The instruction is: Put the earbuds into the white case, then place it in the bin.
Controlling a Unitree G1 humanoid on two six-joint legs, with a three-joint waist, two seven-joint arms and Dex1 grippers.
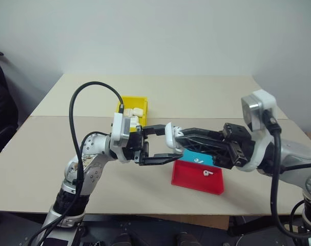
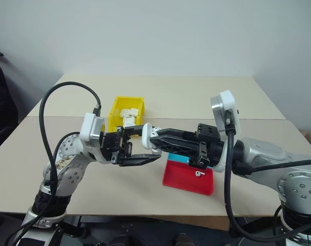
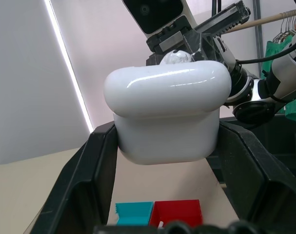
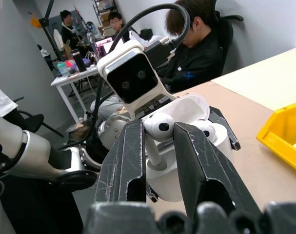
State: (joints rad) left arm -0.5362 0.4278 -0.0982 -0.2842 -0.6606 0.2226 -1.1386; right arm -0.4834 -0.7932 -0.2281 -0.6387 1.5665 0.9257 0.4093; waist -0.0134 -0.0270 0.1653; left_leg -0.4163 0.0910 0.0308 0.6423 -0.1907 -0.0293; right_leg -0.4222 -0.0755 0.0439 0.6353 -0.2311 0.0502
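My right gripper should open now. The earbud would stay seated, because the earbud's stem (image 4: 152, 149) is standing in the white case's slot (image 4: 157, 165).
My left gripper (image 1: 168, 144) is shut on the white case (image 1: 169, 134), holding it in the air above the table's front; its black fingers (image 3: 91, 170) flank the case (image 3: 167, 112). The case's lid (image 4: 186, 105) stands open. My right gripper (image 1: 177, 136) comes in from the right and is shut on one of the earbuds (image 4: 158, 126), whose stem points down into the case. A second rounded white head (image 4: 205, 129) sits in the case beside it. Two more earbuds (image 1: 207, 172) lie in the tray below. The yellow bin (image 1: 125, 102) stands behind my left arm.
A flat red-and-blue tray (image 1: 193, 180) lies on the table under my right gripper. The bin holds some white pieces (image 1: 136, 111). Two tables meet at a seam (image 1: 68, 117). In the right wrist view a person (image 4: 196, 48) sits at a desk beyond the table.
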